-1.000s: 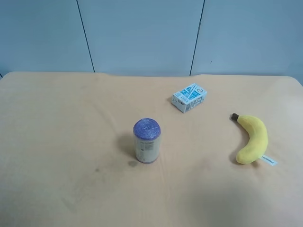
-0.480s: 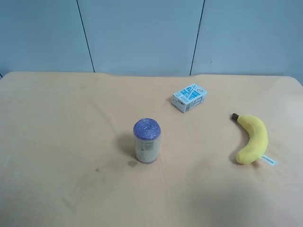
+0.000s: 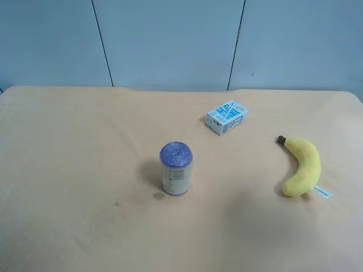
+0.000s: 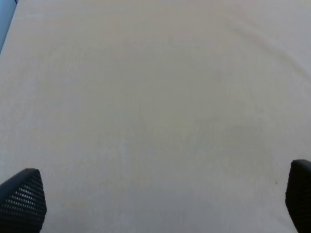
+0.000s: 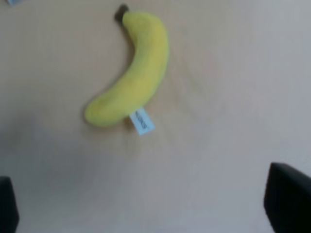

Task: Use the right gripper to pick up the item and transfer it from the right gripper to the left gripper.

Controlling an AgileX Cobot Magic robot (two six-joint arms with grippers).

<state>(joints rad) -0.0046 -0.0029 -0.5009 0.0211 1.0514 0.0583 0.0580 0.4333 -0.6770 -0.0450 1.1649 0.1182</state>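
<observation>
The banana should next be picked up by its thick part near the blunt tip (image 3: pixel 303 177) with my right gripper, leaving the banana's dark stem end (image 3: pixel 282 140) free for my left gripper.
A yellow plush banana (image 3: pixel 304 166) with a white tag lies on the tan table at the exterior high view's right. In the right wrist view the banana (image 5: pixel 133 73) lies flat on the table, ahead of my right gripper (image 5: pixel 146 213). That gripper is open and empty, with only its two dark fingertips (image 5: pixel 286 199) showing, wide apart and clear of the banana. My left gripper (image 4: pixel 160 204) is open and empty over bare tabletop, its fingertips (image 4: pixel 22 199) also wide apart. Neither arm shows in the exterior high view.
A purple-lidded can (image 3: pixel 176 168) stands upright near the middle of the table (image 3: pixel 68 170). A small blue and white carton (image 3: pixel 227 117) lies further back. A blue-grey panelled wall runs behind the table's far edge.
</observation>
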